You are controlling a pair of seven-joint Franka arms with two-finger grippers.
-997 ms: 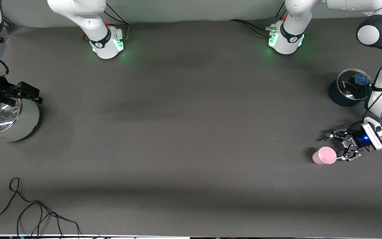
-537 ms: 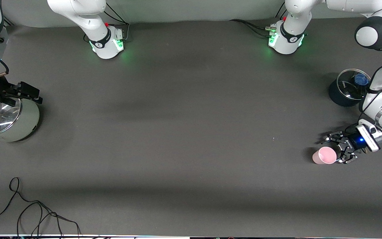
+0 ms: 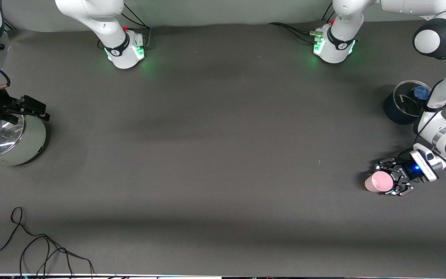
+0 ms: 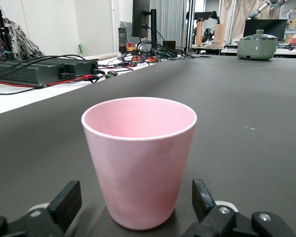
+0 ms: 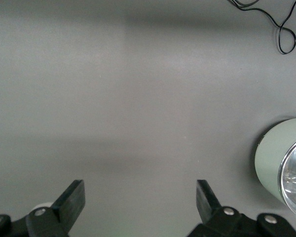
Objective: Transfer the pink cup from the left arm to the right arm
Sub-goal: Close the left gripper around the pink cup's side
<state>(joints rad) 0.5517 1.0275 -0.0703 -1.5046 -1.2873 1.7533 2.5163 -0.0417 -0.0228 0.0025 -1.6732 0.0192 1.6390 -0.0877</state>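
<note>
The fingers of my left gripper reach beside the lower sides of the pink cup, so it is now time to close on it.
The pink cup (image 3: 377, 183) stands upright on the table at the left arm's end, and fills the left wrist view (image 4: 139, 158). My left gripper (image 3: 385, 179), the linkage claw with the blue light, is low at table height and open. Its fingers (image 4: 68, 201) stand on either side of the cup's base with a gap on each side and do not touch it. My right gripper (image 3: 39, 109) waits over the green pot at the right arm's end. It is open and empty (image 5: 140, 195).
A pale green pot with a shiny lid (image 3: 31, 145) stands under the right gripper and shows in the right wrist view (image 5: 275, 158). A dark pot with a glass lid (image 3: 397, 110) stands beside the left arm's wrist. A black cable (image 3: 41, 248) lies near the front edge.
My left gripper has moved toward the pink cup and lowered, so its open fingers now straddle it. The cup and the right arm have not moved.
</note>
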